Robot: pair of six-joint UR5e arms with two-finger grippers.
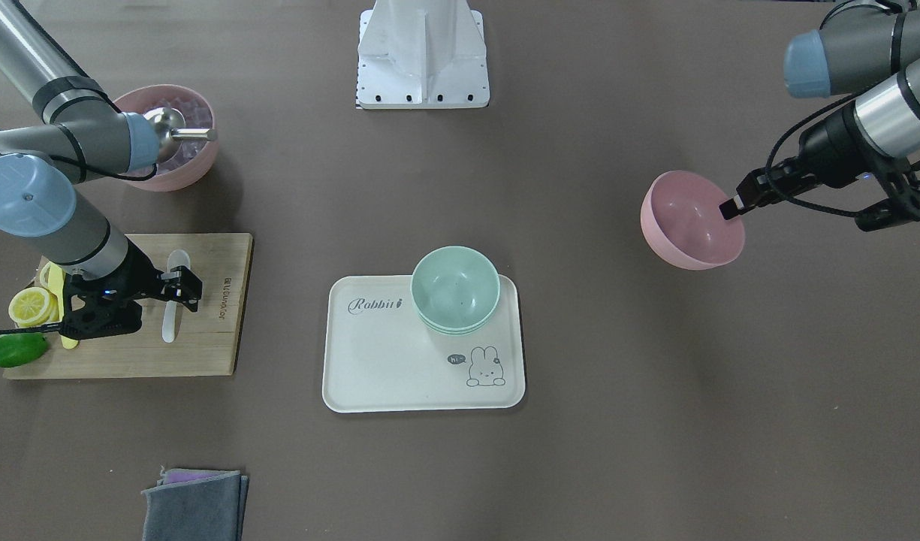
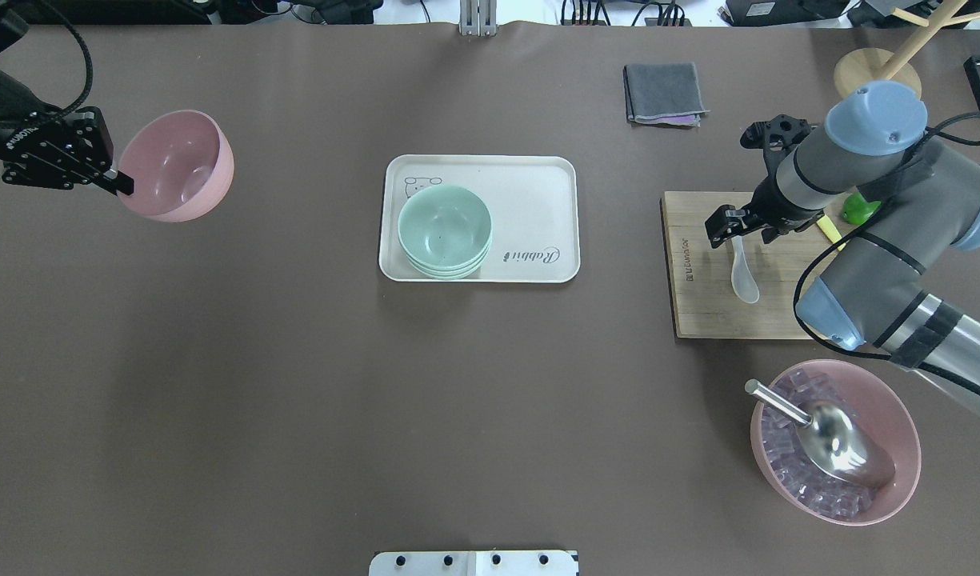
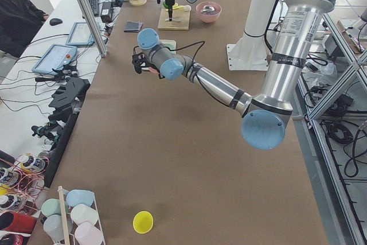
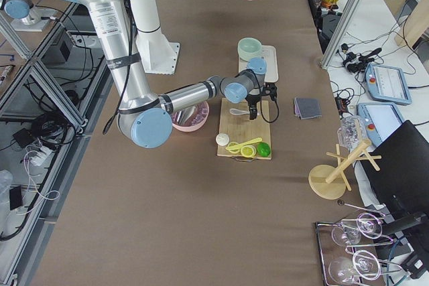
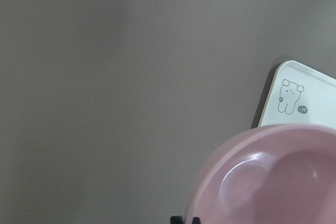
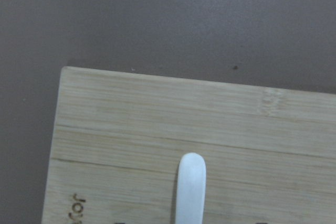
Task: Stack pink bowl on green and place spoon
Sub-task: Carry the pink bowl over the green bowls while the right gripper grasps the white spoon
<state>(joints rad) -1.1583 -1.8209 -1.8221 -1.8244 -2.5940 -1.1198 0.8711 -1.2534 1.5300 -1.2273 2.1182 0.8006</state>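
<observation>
My right gripper grabs the white spoon by its handle (image 1: 170, 320) (image 6: 190, 187) next, to place the spoon with the stacked bowls.
My left gripper (image 2: 120, 182) is shut on the rim of an empty pink bowl (image 2: 178, 164), which hangs tilted far to the left of the tray; the bowl also shows in the front view (image 1: 692, 222) and the left wrist view (image 5: 278, 177). A stack of green bowls (image 2: 444, 230) sits on the white rabbit tray (image 2: 530, 184). A white spoon (image 2: 743, 276) lies on the wooden cutting board (image 2: 706, 312). My right gripper (image 2: 739, 230) is open just above the spoon's handle end (image 6: 191, 187), with one finger on each side.
A second pink bowl (image 2: 834, 448) with ice cubes and a metal scoop stands near the robot's right. Lemon slices (image 1: 31, 306) and a green lime (image 1: 16, 349) lie by the board's outer end. A folded grey cloth (image 2: 664, 94) lies at the far side.
</observation>
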